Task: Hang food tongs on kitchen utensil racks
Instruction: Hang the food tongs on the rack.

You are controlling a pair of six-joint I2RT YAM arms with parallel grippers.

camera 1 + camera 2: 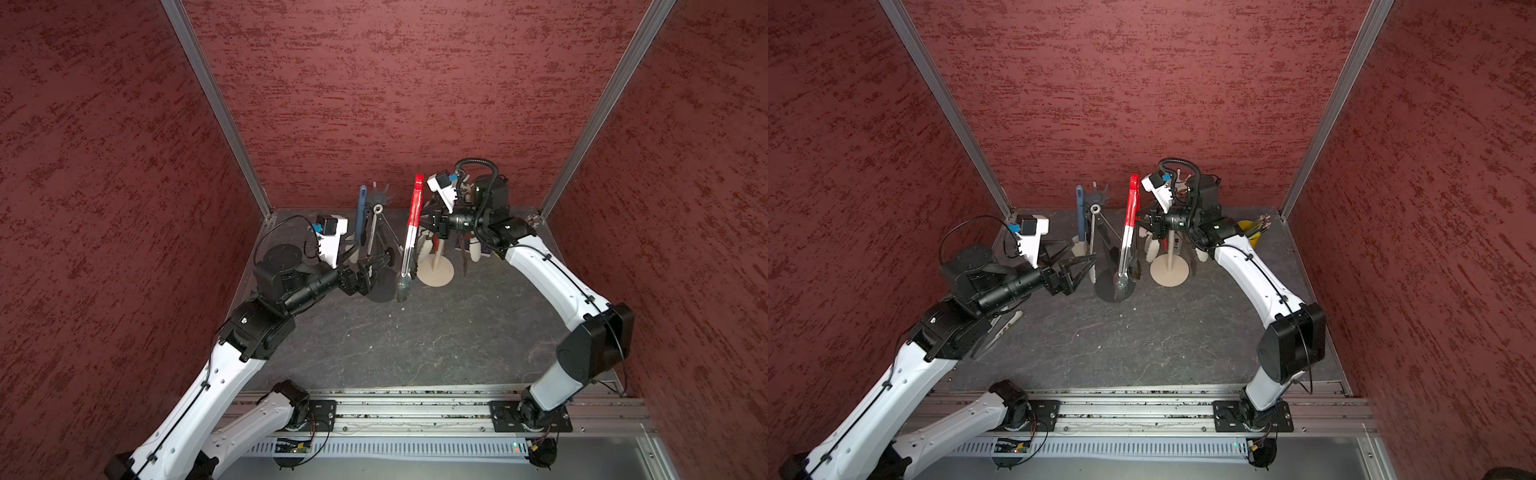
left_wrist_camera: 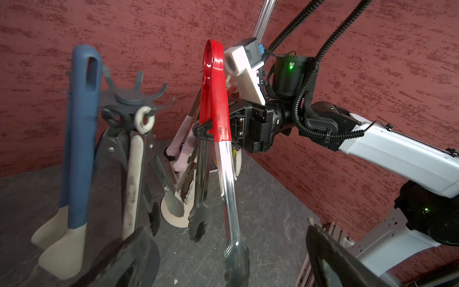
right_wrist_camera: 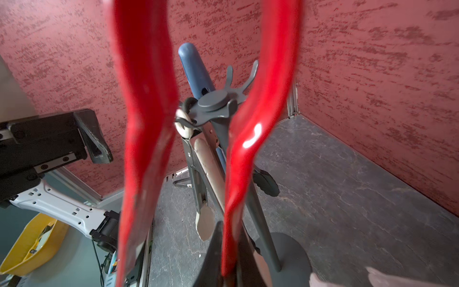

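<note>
My right gripper holds the red tongs and needs to lower them about 7 cm first, holding them until a hook carries them, before it lets go. Their loop end (image 1: 418, 179) is beside the dark grey rack's hook top (image 1: 379, 193).
My right gripper (image 1: 430, 220) is shut on one red handle arm of the red tongs (image 1: 415, 208), holding them upright with the loop end up, between the two racks. The red arms (image 3: 146, 124) fill the right wrist view, in front of the dark grey rack's hook crown (image 3: 213, 102). That rack (image 1: 380, 193) carries blue tongs (image 1: 360, 216) and cream-white tongs (image 2: 134, 174). The cream-white rack (image 1: 436, 270) stands under my right wrist with several tongs hanging. My left gripper (image 1: 368, 255) is open and empty, high beside the dark rack.
A yellow cup (image 1: 1252, 232) with pencils stands at the back right behind my right arm. One pair of tongs (image 1: 1007, 326) lies on the table, partly under my left arm. Red walls close in on three sides.
</note>
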